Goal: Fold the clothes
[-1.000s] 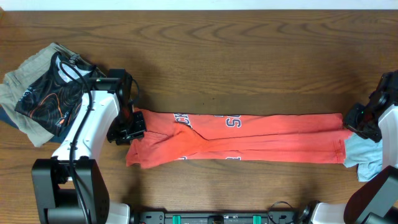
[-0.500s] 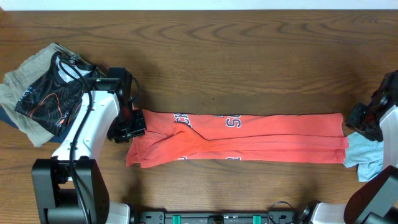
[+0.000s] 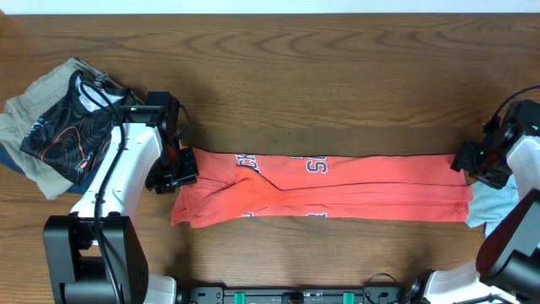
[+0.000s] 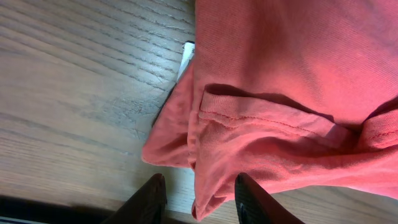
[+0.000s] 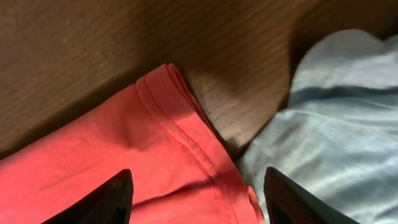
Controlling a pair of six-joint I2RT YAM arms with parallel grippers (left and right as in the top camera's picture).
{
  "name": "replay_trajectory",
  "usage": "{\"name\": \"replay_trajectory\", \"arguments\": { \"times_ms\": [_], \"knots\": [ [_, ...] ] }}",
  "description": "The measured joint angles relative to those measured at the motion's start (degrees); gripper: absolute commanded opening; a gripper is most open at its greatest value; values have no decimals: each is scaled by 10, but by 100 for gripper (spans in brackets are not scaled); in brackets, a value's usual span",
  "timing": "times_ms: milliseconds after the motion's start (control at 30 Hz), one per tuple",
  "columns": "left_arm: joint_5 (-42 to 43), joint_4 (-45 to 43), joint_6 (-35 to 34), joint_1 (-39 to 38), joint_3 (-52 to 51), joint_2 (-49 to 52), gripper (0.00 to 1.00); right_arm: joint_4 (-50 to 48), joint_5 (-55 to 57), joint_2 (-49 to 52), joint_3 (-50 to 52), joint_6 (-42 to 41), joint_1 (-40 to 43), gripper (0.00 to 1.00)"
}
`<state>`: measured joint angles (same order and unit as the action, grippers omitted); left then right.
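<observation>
The red T-shirt is folded and has a hemmed end. I need to grab it there with my right gripper next, to fold that end inward.
The clothes, a coral-red T-shirt, lie folded into a long narrow strip across the table, with white-and-navy lettering along the far edge. My left gripper is at the strip's left end. In the left wrist view its fingers stand apart, and a loose fold of red cloth lies between them, touching only the right finger. My right gripper hovers at the strip's right end. In the right wrist view it is wide open above the hemmed corner, holding nothing.
A light-blue garment lies under the red strip's right end, also seen beside the hem. At the far left sits a pile with a black shirt with orange lines on khaki cloth. Bare wood lies beyond the strip.
My right gripper has opened, let go of the shirt's right end and shifted slightly left. The left gripper and the shirt's left end have stayed put.
</observation>
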<state>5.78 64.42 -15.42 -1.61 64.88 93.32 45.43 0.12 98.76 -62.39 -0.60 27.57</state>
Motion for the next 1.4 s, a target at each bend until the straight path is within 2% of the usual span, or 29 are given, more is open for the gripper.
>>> {"name": "replay_trajectory", "arguments": {
  "times_ms": [333,400,667,900,1167,1400],
  "knots": [
    [0,-4,0,0,0,0,39,-12,-41,74,-3,44,0,71],
    [0,-4,0,0,0,0,39,-11,-40,77,-4,48,0,61],
    [0,-15,0,0,0,0,39,-15,-66,81,-7,58,4,1],
    [0,-19,0,0,0,0,39,1,-73,87,-19,52,4,1],
    [0,-31,0,0,0,0,39,134,-72,108,-125,33,4,1],
    [0,-34,-4,0,0,0,39,181,-94,72,-184,23,-3,1]
  ]
}}
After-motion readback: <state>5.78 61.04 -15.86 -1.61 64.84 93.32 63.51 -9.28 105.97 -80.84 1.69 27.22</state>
